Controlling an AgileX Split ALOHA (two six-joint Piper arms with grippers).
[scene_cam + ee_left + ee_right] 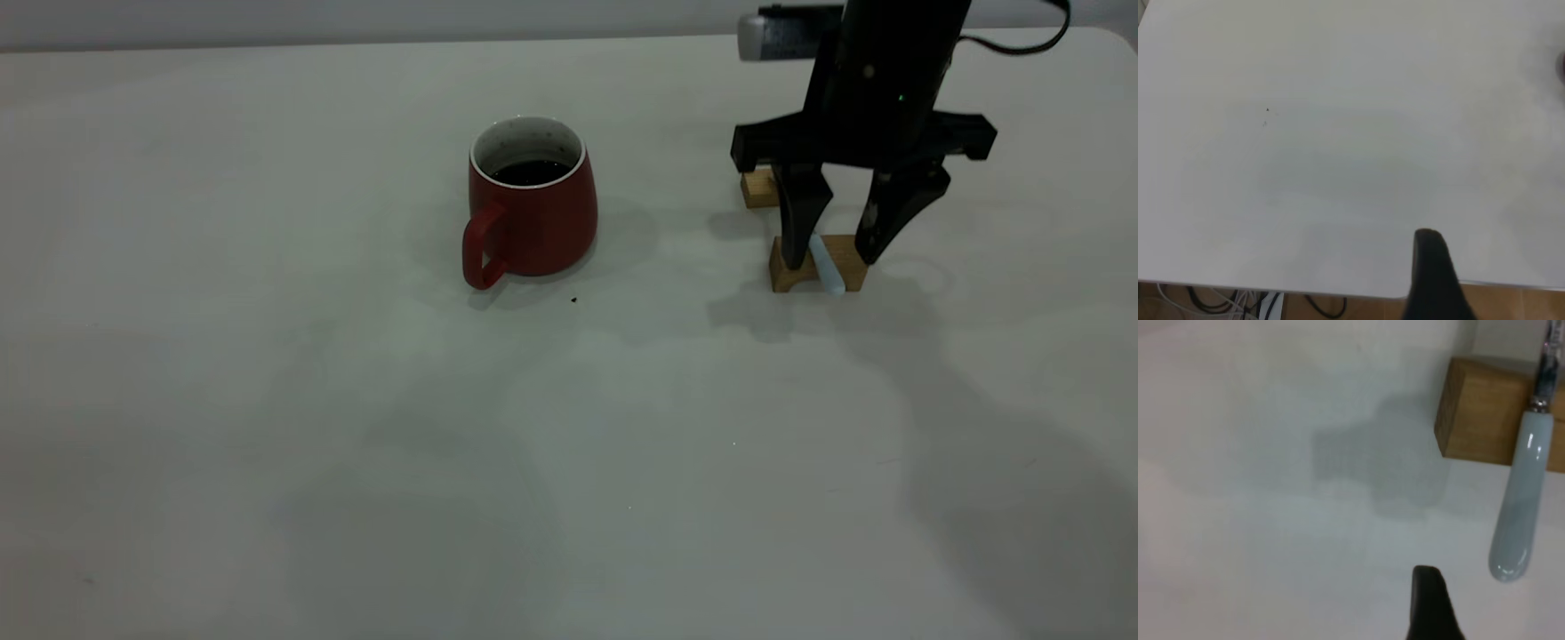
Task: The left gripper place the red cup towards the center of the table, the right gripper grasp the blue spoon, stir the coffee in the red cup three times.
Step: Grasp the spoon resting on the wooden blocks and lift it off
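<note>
My right gripper isn't ready to close yet, as the pale handle (pixel 829 268) is beyond my fingers. It needs to move down about 4 cm toward the handle first, then close on the spoon.
The red cup (pixel 533 213) stands upright near the middle of the table (pixel 356 444), handle toward the front left, with dark coffee (pixel 531 172) inside. The blue spoon (pixel 829 274) lies across a wooden block (pixel 786 272) at the right; its pale handle (pixel 1521 513) juts past the block. My right gripper (pixel 832 262) hangs open straight over it, one finger on each side of the handle, not touching it. Only one dark finger (pixel 1429 600) shows in the right wrist view. Of the left gripper, a single finger (pixel 1431 267) shows, over bare table far from the cup.
A second wooden block (pixel 758 188) sits behind the right gripper. A small dark speck (pixel 573 300) lies in front of the cup. In the left wrist view the table edge (pixel 1338 292) shows, with cables (pixel 1238 305) on the floor below.
</note>
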